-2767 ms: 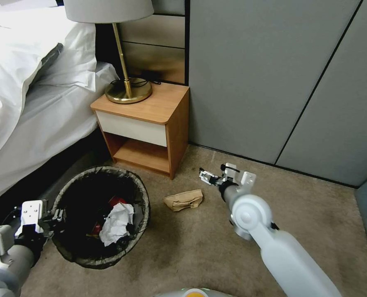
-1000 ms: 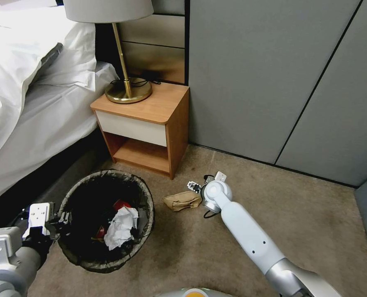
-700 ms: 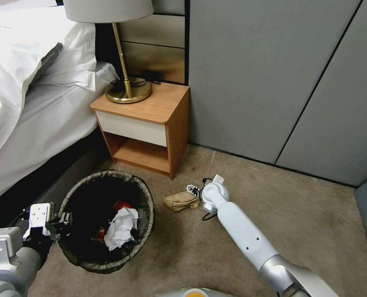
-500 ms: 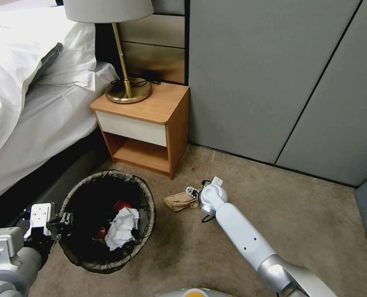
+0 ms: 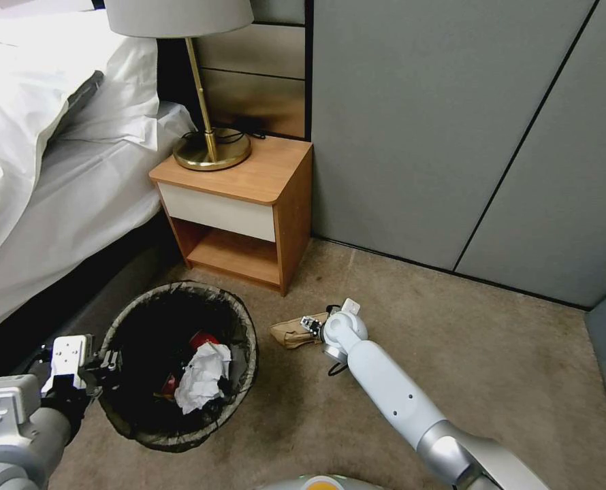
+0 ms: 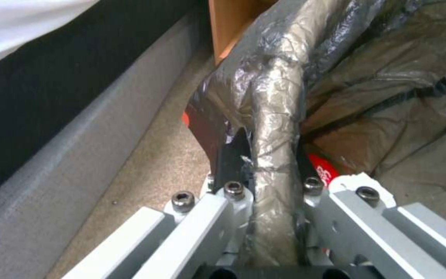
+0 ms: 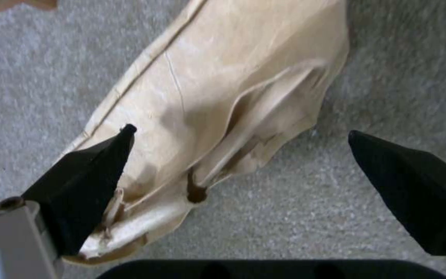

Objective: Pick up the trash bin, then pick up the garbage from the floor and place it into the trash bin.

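Observation:
My right gripper pinches the tan paper bag (image 5: 288,331) by the raised fold along its crumpled side next, because its smooth panel lies flat on the carpet.
The trash bin (image 5: 245,371), round with a dark bag liner over its rim, hangs at the lower left of the head view with my left gripper (image 5: 105,361) shut on its near-left rim (image 6: 275,128). Inside lie a white tissue wad (image 5: 201,378) and a red wrapper (image 5: 201,338). A tan paper bag (image 5: 288,331) lies on the carpet to the right of the bin. My right gripper (image 5: 310,323) is low over the bag's right end, open, with its black fingertips (image 7: 86,170) astride the bag (image 7: 223,89).
A wooden nightstand (image 5: 248,204) with a brass lamp (image 5: 211,146) stands just behind the bin and bag. The bed (image 5: 51,177) runs along the left. Grey wall panels (image 5: 453,136) close off the back. Open carpet (image 5: 507,354) lies to the right.
My right arm has swung down and left, bringing its gripper from above the carpet onto the paper bag's right end. The bin in my left gripper has shifted slightly right.

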You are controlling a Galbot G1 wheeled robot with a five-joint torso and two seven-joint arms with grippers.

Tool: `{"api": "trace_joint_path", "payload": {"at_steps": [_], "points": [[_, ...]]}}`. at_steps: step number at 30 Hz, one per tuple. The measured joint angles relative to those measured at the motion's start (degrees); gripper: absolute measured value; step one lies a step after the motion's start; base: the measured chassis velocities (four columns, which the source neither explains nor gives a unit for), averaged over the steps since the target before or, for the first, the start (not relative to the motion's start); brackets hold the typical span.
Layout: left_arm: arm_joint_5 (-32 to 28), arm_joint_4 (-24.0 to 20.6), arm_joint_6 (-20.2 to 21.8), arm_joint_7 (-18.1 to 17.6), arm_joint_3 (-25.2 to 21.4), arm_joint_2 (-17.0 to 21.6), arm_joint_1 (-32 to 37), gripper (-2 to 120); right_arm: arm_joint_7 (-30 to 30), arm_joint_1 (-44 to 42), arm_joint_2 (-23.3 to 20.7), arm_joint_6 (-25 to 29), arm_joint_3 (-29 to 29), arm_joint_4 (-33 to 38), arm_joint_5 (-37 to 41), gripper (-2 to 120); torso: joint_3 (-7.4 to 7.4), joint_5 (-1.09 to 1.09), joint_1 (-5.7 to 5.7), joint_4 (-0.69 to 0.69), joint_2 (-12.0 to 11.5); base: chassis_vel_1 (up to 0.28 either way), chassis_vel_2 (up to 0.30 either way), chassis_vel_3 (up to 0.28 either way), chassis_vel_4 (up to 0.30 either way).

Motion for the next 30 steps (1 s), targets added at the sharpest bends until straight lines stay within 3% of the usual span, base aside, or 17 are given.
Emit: {"api": "trace_joint_path", "payload": {"at_steps": [6,12,24,30], "points": [[0.0,0.0,0.0,0.0,0.0,0.0,0.0,1,-0.8,0.1,0.1,0.5,-0.5,-0.9,0.0,97,0.0,0.0,0.0,0.0,0.0,0.0,0.0,0.0,0.0],[0.0,0.0,0.0,0.0,0.2,0.1,-0.1,1,-1.5,0.3,0.3,0.7,-0.8,-1.8,0.0,85,0.0,0.0,0.0,0.0,0.0,0.0,0.0,0.0,0.0],[0.1,0.0,0.0,0.0,0.2,0.4,0.0,1,-3.3,0.8,0.9,1.6,-1.2,-4.1,-0.1,55,-0.02,-0.03,-0.01,-0.04,0.0,0.0,0.0,0.0,0.0],[0.1,0.0,0.0,0.1,0.2,0.4,0.0,1,-4.3,1.0,1.2,1.8,-1.4,-5.0,-0.1,29,-0.01,0.02,0.0,0.03,0.0,0.0,0.0,0.0,0.0]]}}
